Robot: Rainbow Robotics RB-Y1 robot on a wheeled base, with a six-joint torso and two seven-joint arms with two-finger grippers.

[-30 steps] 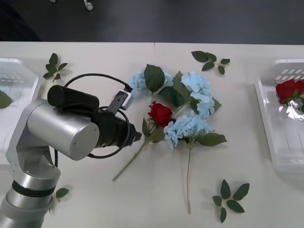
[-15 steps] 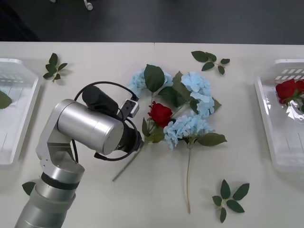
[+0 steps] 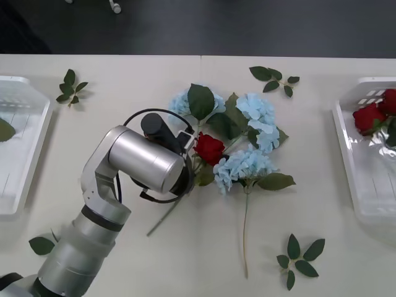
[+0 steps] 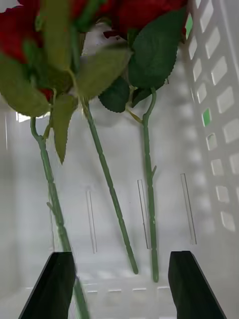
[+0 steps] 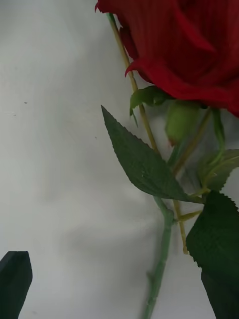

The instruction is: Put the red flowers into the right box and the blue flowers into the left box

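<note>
My left gripper will grab the rose's green stem below the leaves next. The rose's soft red petals flare open and could crush.
One of the red flowers (image 3: 209,148) lies mid-table among three blue flowers (image 3: 244,164), its stem running toward the front. My left arm (image 3: 148,164) reaches over this rose's stem and hides its own gripper. In the left wrist view the left gripper (image 5: 119,299) is open just above the table, with the rose (image 5: 184,45) and its stem (image 5: 162,259) ahead of the fingers. My right gripper (image 4: 122,286) hangs open inside the right box (image 4: 219,99), over the stems of red flowers (image 4: 139,12) lying there. The right box (image 3: 365,185) and left box (image 3: 21,154) sit at the table's two ends.
Loose green leaf sprigs lie at the back left (image 3: 71,86), back right (image 3: 272,79), front right (image 3: 300,257) and front left (image 3: 41,245). A green leaf (image 3: 5,130) shows in the left box. The table's far edge runs along the top.
My left arm has swung right and forward until it covers the lower part of the mid-table rose. The red blooms in the right box have shifted a little.
</note>
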